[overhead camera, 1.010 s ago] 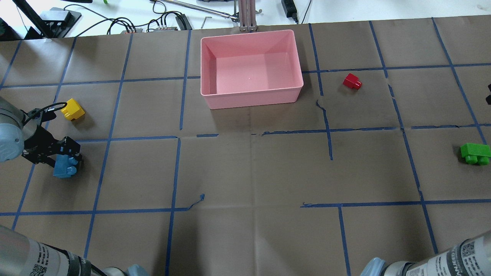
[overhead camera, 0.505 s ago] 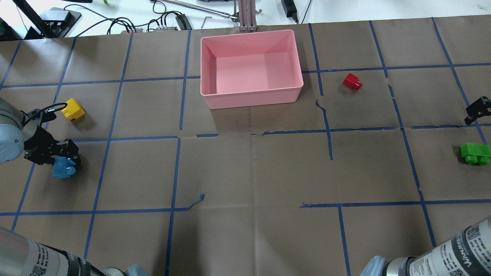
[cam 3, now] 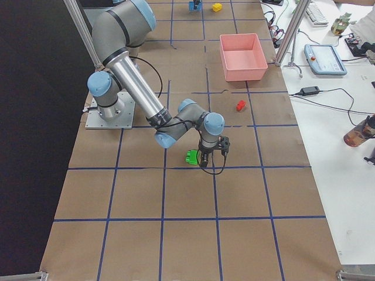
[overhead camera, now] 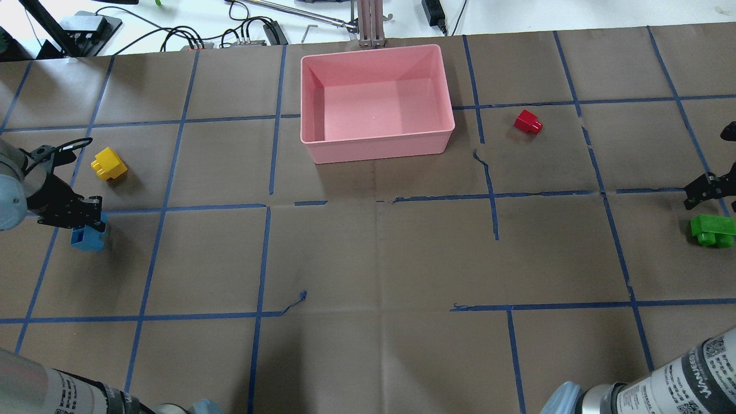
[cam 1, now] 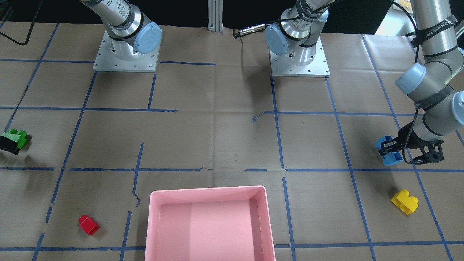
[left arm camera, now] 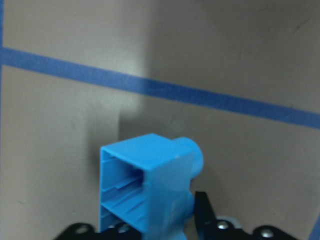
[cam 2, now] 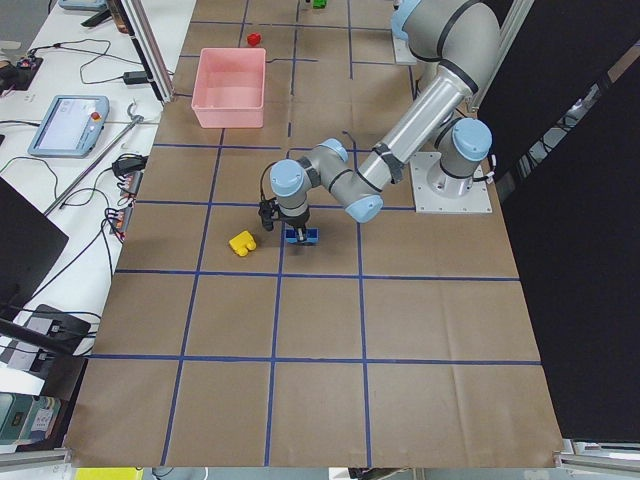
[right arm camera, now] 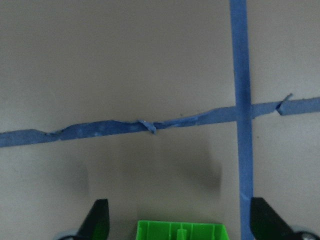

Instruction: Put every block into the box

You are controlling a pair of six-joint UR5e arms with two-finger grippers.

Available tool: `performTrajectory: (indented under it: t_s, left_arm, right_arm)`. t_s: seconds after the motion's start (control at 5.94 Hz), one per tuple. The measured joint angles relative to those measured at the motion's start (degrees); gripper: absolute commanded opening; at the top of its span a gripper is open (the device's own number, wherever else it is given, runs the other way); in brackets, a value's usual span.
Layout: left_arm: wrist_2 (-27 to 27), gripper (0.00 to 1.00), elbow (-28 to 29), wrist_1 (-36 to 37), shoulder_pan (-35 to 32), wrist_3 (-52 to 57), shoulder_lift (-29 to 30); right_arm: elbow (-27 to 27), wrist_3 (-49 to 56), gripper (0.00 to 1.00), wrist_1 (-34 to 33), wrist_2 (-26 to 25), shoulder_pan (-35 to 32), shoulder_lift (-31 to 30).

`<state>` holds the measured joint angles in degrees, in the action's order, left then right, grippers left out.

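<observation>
I should grab the green brick by its short ends with my right gripper next. Then I should put the brick into the pink box (cam 1: 208, 224) with my right gripper.
My left gripper (overhead camera: 86, 225) is shut on the long blue brick (overhead camera: 87, 238) at the table's left edge and holds it on end close to the surface; the brick also shows in the left wrist view (left arm camera: 150, 190). The yellow brick (overhead camera: 109, 164) lies just beyond it. My right gripper (overhead camera: 710, 192) is open at the right edge, just above the green brick (overhead camera: 713, 230). In the right wrist view the fingers (right arm camera: 97, 222) stand wide apart with the green brick (right arm camera: 180, 231) between them. The red brick (overhead camera: 528, 122) lies right of the pink box (overhead camera: 374, 144), which is empty.
The table is covered in brown paper with a blue tape grid. Cables and a metal post (overhead camera: 371, 23) lie beyond the far edge behind the box. Both arm bases (cam 1: 125, 54) stand on the near side.
My left gripper has moved slightly left and back with the blue brick. My right gripper has come down and sits over the green brick.
</observation>
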<state>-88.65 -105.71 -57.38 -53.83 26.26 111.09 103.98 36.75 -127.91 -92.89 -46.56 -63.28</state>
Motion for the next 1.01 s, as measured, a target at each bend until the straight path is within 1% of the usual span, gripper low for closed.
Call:
performTrajectory:
  t_s: [0.17,0.34,0.5,0.67,1.01]
  left_arm:
    - [0.9,0.00,5.5,-4.4,-3.8,-1.1,-0.1]
    - [1.2,0.00,11.3,-8.5,-7.6,-2.2,0.6]
    - [1.3,0.00,16.0,-10.2,-12.0,-3.1,1.9]
    - [1.4,0.00,20.4,-9.8,-17.9,-3.9,3.4]
    - [1.1,0.00,30.2,-7.9,-31.4,-4.5,7.9]
  right_arm:
    - [0.8,0.0,0.96,0.3,-0.6,0.2,0.0]
    - [1.8,0.0,0.50,0.5,-1.8,0.3,-0.1]
    - [2.6,0.0,0.30,0.7,-3.4,0.3,-0.3]
    - [2.7,0.0,0.27,1.4,-4.7,0.4,-0.5]
    - [1.4,0.0,0.27,2.4,-5.3,0.4,-1.4]
